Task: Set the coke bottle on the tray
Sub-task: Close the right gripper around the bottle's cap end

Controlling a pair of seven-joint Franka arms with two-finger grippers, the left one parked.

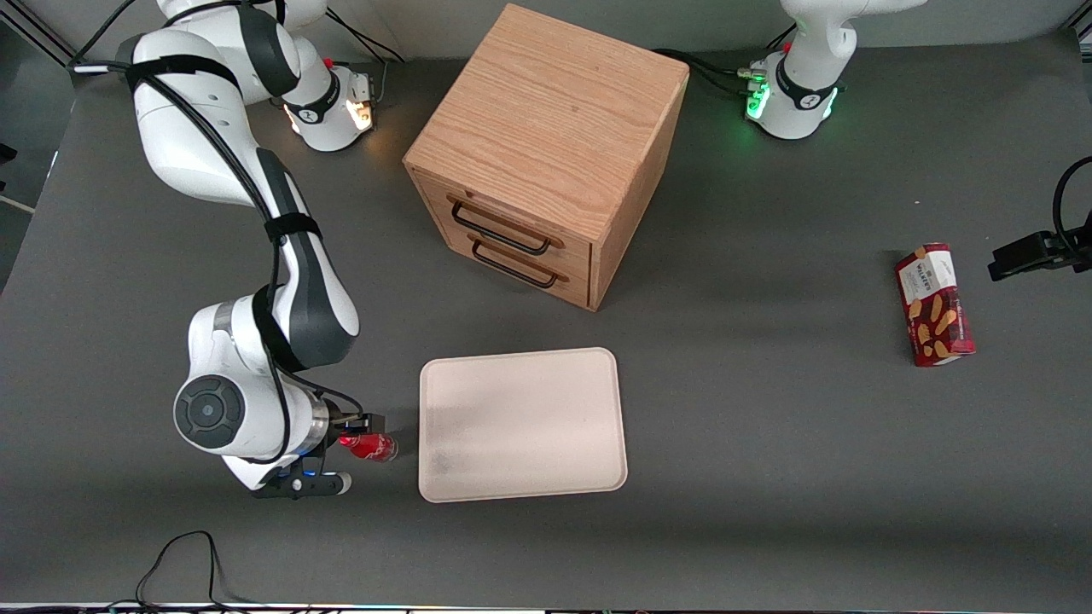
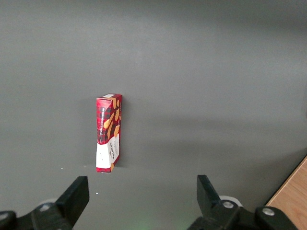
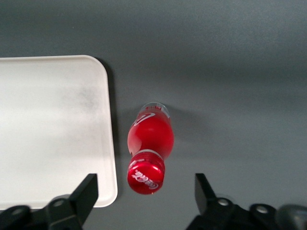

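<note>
The coke bottle needs to go on the tray. My right gripper should grab the bottle by its red cap next.
The coke bottle has a red cap, a red label and a clear base. It rests on the grey table just off the tray's edge nearest the working arm. The cream tray lies flat and holds nothing. My right gripper is open and hangs over the bottle. In the right wrist view the bottle shows cap-first, its cap level with the tips of my gripper and between the spread fingers, touching neither. The tray's corner lies beside the bottle.
A wooden two-drawer cabinet stands farther from the front camera than the tray. A red biscuit box lies toward the parked arm's end of the table and also shows in the left wrist view. A black cable lies near the table's front edge.
</note>
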